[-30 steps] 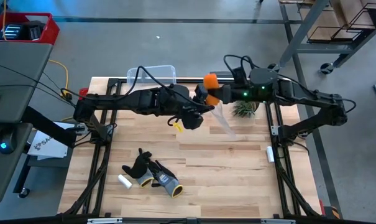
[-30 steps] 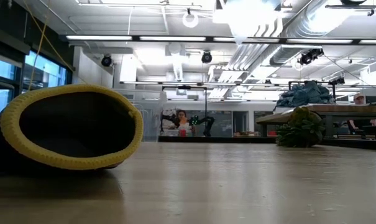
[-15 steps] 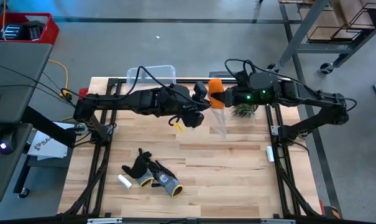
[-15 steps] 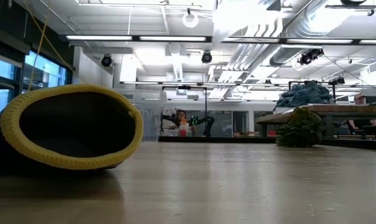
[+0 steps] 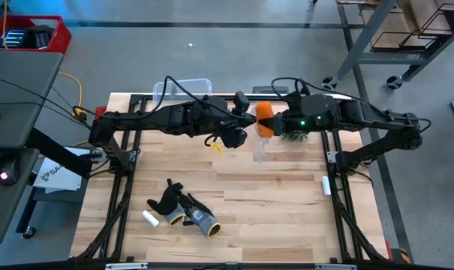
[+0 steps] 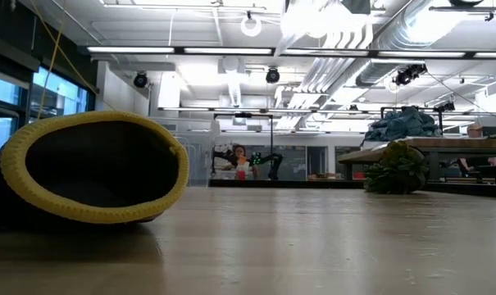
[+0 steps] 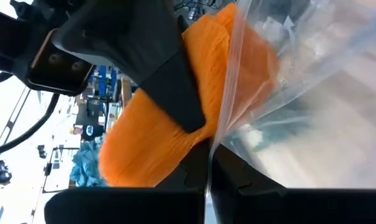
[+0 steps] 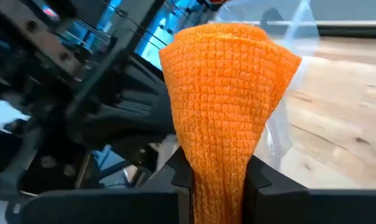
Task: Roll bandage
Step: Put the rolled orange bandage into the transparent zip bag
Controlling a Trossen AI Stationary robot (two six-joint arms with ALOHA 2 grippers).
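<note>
The bandage's wide end, that orange end [image 5: 264, 111], is outside the clear plastic, so it's too early to let go. My right gripper should keep holding the bandage and move it about 4 cm toward the bag first, then open.
The cloth [image 5: 263, 118] is a bright orange stubby roll held in the air over the table's far middle. My right gripper [image 5: 270, 121] is shut on it, coming from the right. My left gripper [image 5: 245, 129] comes from the left and is shut on a clear plastic bag [image 5: 258, 147] that hangs just beside and below the roll. In the left wrist view the bag [image 7: 299, 93] lies against the cloth [image 7: 150, 130], and part of the orange shows through the plastic. The low view shows neither gripper. My left gripper pinches the clear bag by an upper edge [image 7: 210, 163] between its two fingers, coming level from the table's left. The bag hangs slack below the hold, clear of the table. My right gripper pinches the cloth roll at one narrowed end [image 8: 217, 180] between its two fingers [image 8: 180, 177], coming roughly level from the table's right. The roll widens away from the fingers and is lifted clear of the table.
A pair of black-grey-yellow gloves [image 5: 185, 210] and a small white cylinder [image 5: 150, 218] lie near the front left; a glove cuff [image 6: 92, 168] fills the low view's left. A green plant [image 5: 294, 133] sits by the right arm. A clear container [image 5: 183, 90] stands at the far edge.
My right gripper has carried the cloth toward the table's near edge and a little right, down to the bag's top. The bag, earlier slanting out to the right, now hangs shorter and straighter under the roll. My left gripper has shifted slightly toward the far edge.
</note>
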